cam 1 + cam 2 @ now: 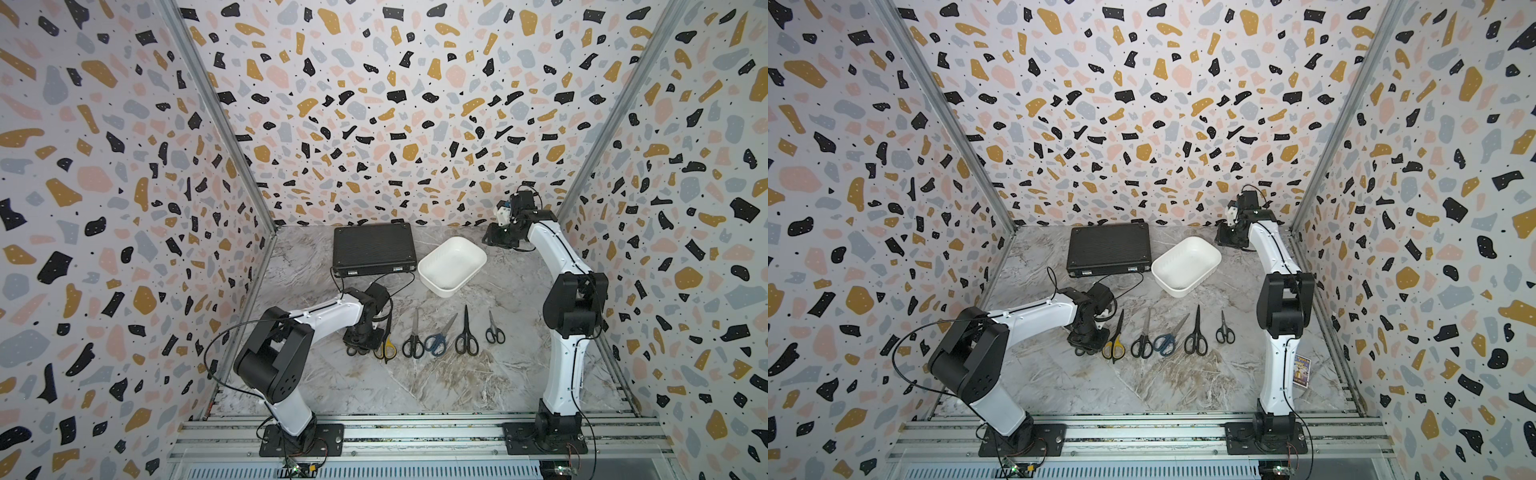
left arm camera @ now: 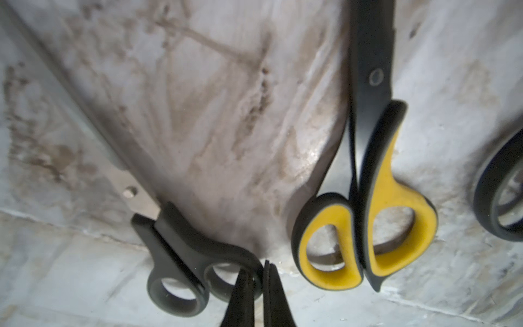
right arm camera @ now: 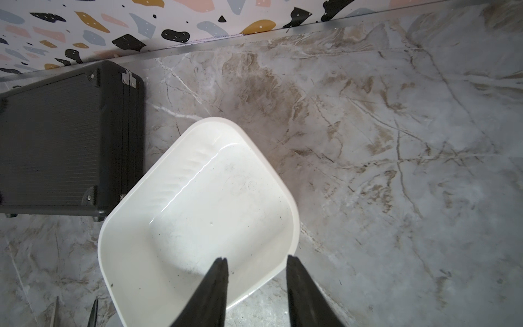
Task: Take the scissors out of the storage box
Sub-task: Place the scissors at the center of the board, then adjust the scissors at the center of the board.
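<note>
My left gripper opens next, since the black-handled scissors' handle rings and blades lie flat against the marble tabletop, and the scissors would remain there.
The white storage box [image 1: 440,289] [image 1: 1173,289] stands empty right of the table's middle. Nearer the front, several scissors lie in a row on the marble. They include a yellow-and-black pair [image 1: 385,350] [image 2: 396,198], a blue-grey pair [image 1: 435,343] and a small black pair [image 1: 494,333]. At the row's left end my left gripper [image 1: 363,338] [image 2: 256,269] is shut on one handle ring of a black-handled pair [image 2: 181,249], low over the table. My right gripper [image 1: 492,239] [image 3: 256,263] hangs open and empty above the storage box's [image 3: 175,184] far right corner.
A flat black ribbed case [image 1: 374,249] [image 3: 56,141] lies at the back, just left of the tub. Patterned walls close in the back and both sides. The left arm's cable loops near the case's front edge.
</note>
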Controlling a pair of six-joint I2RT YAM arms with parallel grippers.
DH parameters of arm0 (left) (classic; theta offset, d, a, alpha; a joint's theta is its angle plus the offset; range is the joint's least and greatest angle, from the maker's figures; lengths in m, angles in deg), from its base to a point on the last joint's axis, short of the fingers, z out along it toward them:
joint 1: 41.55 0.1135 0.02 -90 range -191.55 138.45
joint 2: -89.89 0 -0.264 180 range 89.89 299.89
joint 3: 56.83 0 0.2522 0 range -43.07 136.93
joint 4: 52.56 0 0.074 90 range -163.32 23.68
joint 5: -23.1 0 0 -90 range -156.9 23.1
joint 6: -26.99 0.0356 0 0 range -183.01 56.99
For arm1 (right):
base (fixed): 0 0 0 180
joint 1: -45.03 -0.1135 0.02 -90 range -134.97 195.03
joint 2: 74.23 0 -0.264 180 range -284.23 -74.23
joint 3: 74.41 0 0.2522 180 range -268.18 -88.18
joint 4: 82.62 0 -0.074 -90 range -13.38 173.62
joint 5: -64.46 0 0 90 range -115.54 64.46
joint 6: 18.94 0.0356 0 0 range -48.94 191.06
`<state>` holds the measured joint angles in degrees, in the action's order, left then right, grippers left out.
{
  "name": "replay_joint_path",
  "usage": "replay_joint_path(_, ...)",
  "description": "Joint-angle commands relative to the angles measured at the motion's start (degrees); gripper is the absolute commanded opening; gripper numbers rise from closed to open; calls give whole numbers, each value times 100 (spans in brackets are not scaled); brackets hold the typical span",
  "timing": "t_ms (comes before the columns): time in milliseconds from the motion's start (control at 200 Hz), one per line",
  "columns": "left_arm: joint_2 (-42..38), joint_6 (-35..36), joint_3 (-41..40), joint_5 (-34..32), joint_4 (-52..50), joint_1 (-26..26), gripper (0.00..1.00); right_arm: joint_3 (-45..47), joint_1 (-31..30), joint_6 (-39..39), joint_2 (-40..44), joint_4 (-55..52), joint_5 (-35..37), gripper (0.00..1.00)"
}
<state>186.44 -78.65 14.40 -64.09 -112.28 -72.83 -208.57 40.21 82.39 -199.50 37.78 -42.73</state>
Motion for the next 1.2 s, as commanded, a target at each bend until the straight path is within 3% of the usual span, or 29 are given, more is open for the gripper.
replay_joint_path(0, -29, -92, -13, 54, -209, 0, 5, -244, -33, -96, 85, -170, -40, 40)
replay_joint_path(40, -67, -106, 37, -14, -262, 0, 16, -242, -28, -107, 78, -182, -34, 40)
replay_joint_path(205, -258, -12, 574, -319, -656, 0, 29, -241, -41, -116, 81, -183, -28, 40)
replay_joint_path(405, -466, 66, 1439, -339, -1085, 0, 30, -185, -45, -250, 175, -309, 32, 40)
replay_joint_path(521, -438, 78, 1981, 64, -983, -94, 30, 236, -39, -306, 441, -250, 99, 40)
replay_joint_path(671, -47, 436, 2619, 263, -736, -976, 30, 993, -45, -304, 933, -96, 209, 40)
replay_joint_path(786, 413, 904, 2947, -11, -651, -1655, 33, 1531, -32, -364, 1327, -30, 393, 40)
replay_joint_path(1196, 1084, 776, 2485, -188, 309, -2188, 43, 2489, 191, -392, 2068, 163, 766, 46)
